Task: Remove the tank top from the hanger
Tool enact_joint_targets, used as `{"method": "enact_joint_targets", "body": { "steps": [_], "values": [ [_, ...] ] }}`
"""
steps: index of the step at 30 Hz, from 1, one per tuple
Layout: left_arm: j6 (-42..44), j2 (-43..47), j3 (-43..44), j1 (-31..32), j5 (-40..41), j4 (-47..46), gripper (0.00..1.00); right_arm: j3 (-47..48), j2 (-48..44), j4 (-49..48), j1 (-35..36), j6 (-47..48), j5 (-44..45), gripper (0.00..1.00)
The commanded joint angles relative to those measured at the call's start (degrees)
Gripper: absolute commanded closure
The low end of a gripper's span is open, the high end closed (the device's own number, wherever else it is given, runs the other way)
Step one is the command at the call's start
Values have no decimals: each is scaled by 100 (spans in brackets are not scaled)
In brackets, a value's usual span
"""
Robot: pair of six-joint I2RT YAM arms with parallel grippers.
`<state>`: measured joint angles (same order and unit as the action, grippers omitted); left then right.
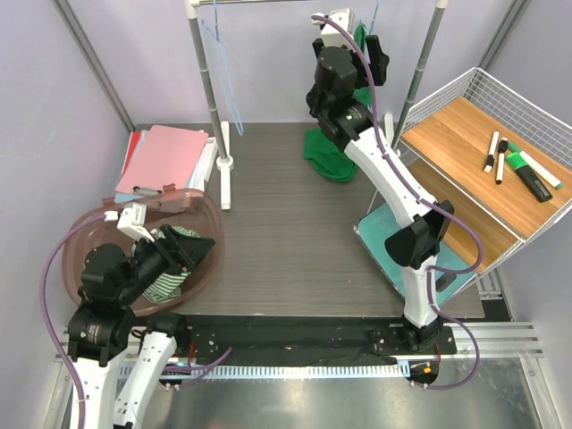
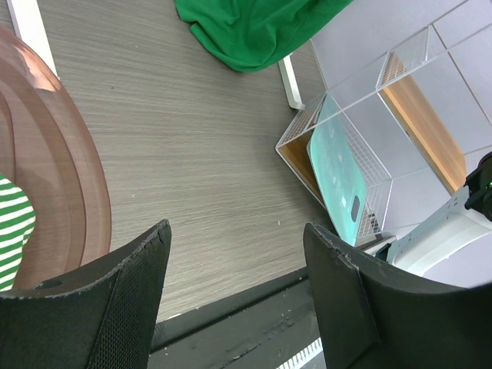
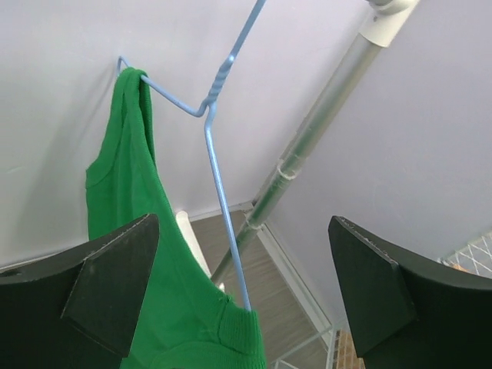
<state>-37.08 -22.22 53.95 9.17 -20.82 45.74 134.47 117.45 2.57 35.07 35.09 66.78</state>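
My right gripper grabs the hanger by the bare wire arm below its twisted neck (image 3: 224,201) next, so its opposite corner stays free to remove the tank top.
The green tank top (image 3: 138,269) hangs by its straps on a blue wire hanger (image 3: 219,177), one strap over the hanger's left corner, the other at the lower end of the wire. Its hem is pooled on the table (image 1: 326,156), and the left wrist view shows that heap of the tank top (image 2: 246,27) too. My right gripper (image 3: 242,231) is open, raised by the rack, with the hanger wire and strap between its spread fingers, touching neither. My left gripper (image 2: 238,234) is open and empty, hovering over the bowl's rim (image 1: 192,250).
A brown translucent bowl (image 1: 210,268) at the near left holds a green-striped garment (image 1: 165,286). Pink folders (image 1: 165,156) lie behind it. A bare blue hanger (image 1: 219,54) hangs on the rack beside its left pole (image 1: 210,89). A wire shelf (image 1: 465,134) with markers and a teal board (image 1: 393,241) stand right.
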Motion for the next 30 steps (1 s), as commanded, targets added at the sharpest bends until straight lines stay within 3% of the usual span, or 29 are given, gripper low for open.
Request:
{"method": "enact_joint_targets", "body": {
  "steps": [1, 7, 15, 22, 30],
  "values": [
    [43, 33, 72, 24, -150, -162, 30, 404, -108, 647, -263, -1088, -797, 5],
    [43, 16, 80, 24, -168, -118, 30, 483, -196, 1500, -650, -2092, -1905, 8],
    [69, 42, 80, 24, -151, -30, 30, 483, -47, 1598, -852, -2252, -2099, 13],
    [96, 51, 36, 15, -150, -21, 30, 474, -3, 1642, -967, -2489, -2354, 32],
    [122, 68, 1, 23, -186, -3, 30, 422, 24, 1765, -1107, -2718, -2530, 37]
  ]
}}
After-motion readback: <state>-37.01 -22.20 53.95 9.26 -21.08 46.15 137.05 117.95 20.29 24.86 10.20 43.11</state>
